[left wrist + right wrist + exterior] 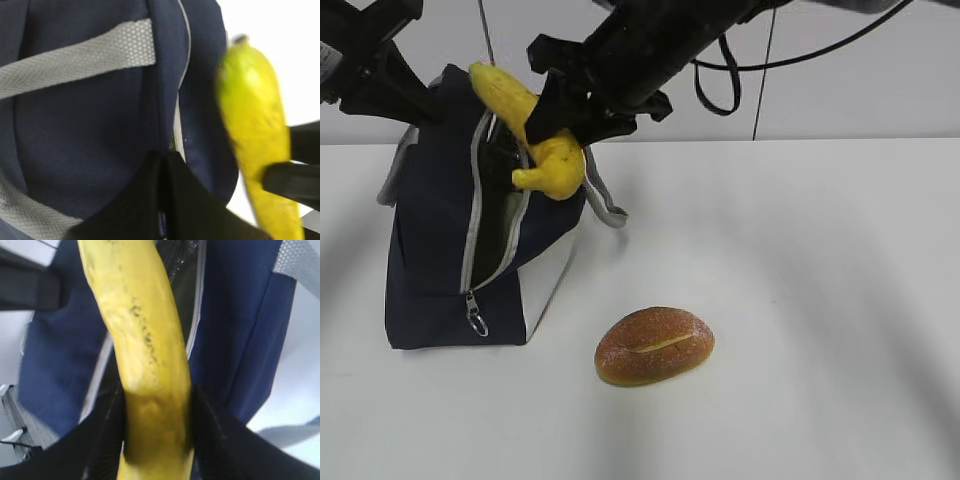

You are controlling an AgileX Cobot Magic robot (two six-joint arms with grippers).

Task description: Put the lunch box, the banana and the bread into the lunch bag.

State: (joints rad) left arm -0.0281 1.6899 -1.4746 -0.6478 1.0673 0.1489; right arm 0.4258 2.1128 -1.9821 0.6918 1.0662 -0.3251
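Observation:
The banana (558, 165) needs to stay in my right gripper for now, and I should first move it about 6 cm across, farther over the bag's opening, and lower it about 5 cm. Its lower end is hanging above the bag's opening (500, 215), so it would tip over the bag's edge if I let go now.
The navy lunch bag (430, 250) stands at the left, its zipper open along the top and side. My right gripper (548, 118) is shut on the yellow banana (558, 165) and holds it tilted over the bag's opening; in the right wrist view the gripper (157, 425) clamps the banana (145, 340) above the bag (240, 315). My left gripper (425, 105) is at the bag's top left; in the left wrist view it (164, 165) is shut on the bag's fabric (90, 125), with the banana (255, 115) to the right. The bread (655, 345) lies on the table. The lunch box is hidden.
The white table (820, 260) stretches to the right of the bag. A grey strap handle (605, 205) hangs off the bag's right side. The metal ring pull (476, 322) hangs at the bottom of the zipper. Black cables (720, 85) dangle behind the right arm.

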